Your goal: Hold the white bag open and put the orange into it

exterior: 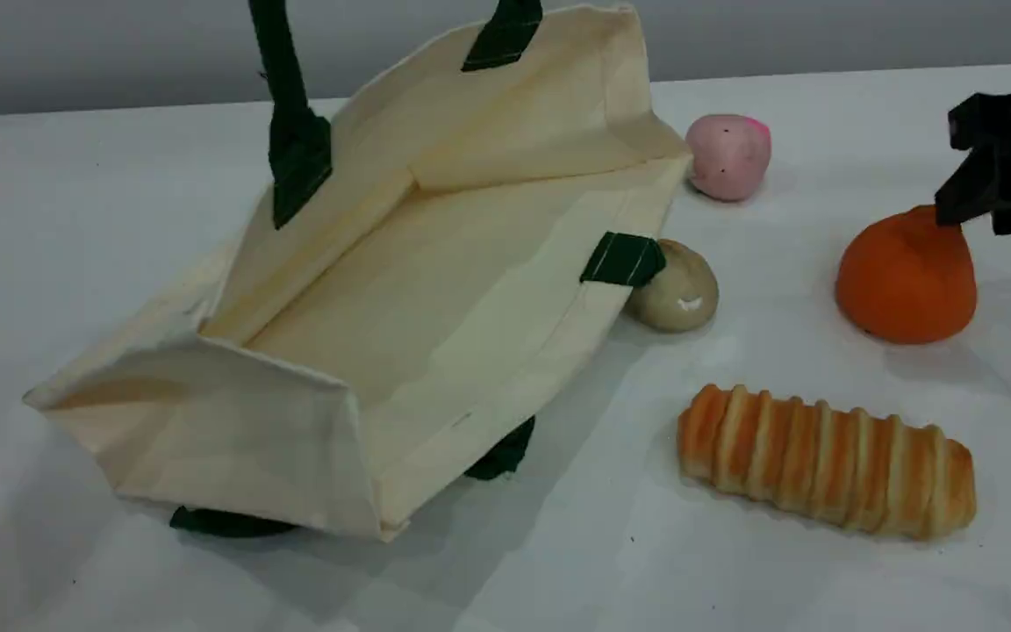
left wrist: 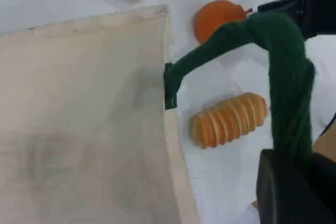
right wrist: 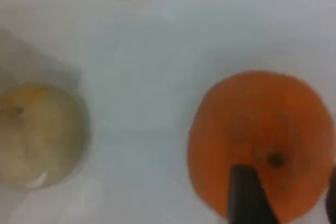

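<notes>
The orange's body swells out wide and round below, so the robot's right hand will next grab the orange by its tapered top.
The white bag lies on the table with its mouth facing the camera and held wide. Its upper green handle runs up out of the scene view's top edge. In the left wrist view my left gripper is shut on that green handle, above the bag's cloth. The orange rests on the table at the right, apart from the bag. My right gripper hangs over its stem end, one fingertip touching the top. Its fingers stand apart either side of the stem, open.
A beige ball sits against the bag's right rim by a green tab. A pink ball lies farther back. A striped bread loaf lies in front of the orange. The bag's lower handle pokes out beneath it.
</notes>
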